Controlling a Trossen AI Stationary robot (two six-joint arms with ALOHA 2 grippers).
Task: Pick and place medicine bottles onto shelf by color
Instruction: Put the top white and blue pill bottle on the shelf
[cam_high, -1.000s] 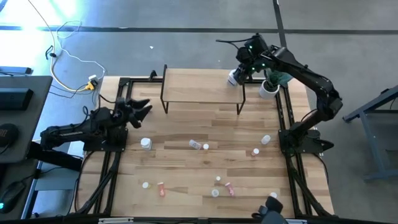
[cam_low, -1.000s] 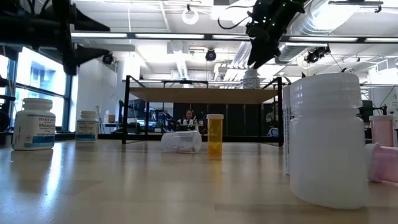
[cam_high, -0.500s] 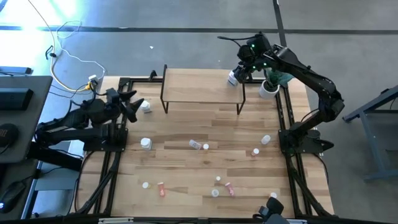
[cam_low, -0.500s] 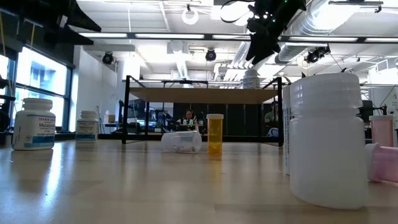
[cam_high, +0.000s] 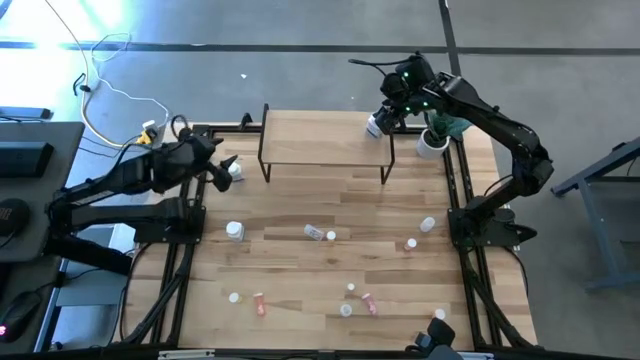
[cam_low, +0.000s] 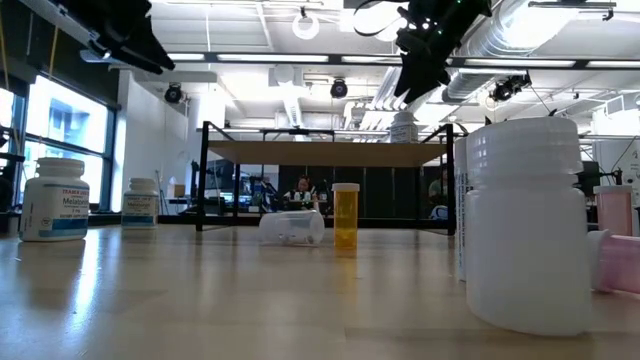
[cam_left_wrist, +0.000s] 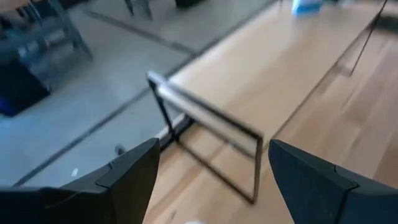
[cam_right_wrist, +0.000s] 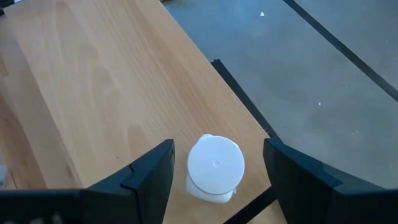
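The bottle needs to go on the shelf. My left gripper will grab the white bottle's cap end next.
My right gripper hangs open over the far right corner of the shelf. Its fingers stand on either side of a white medicine bottle without touching it; the bottle stands upright on the shelf top, also in the high view. My left gripper is open and raised over the table's left side, by the shelf's left end. Beside it a white bottle stands on the table. Several more white, orange and pink bottles stand or lie on the near half of the table.
A white plant pot stands right of the shelf. In the low view a large white bottle stands close to the camera; an orange one stands and a white one lies mid-table. Two white bottles stand at the left.
My left gripper has risen, drawn back a little toward the table's left edge and rolled, staying open. The white bottle by the shelf's left end, hidden under it before, now shows standing on the table.
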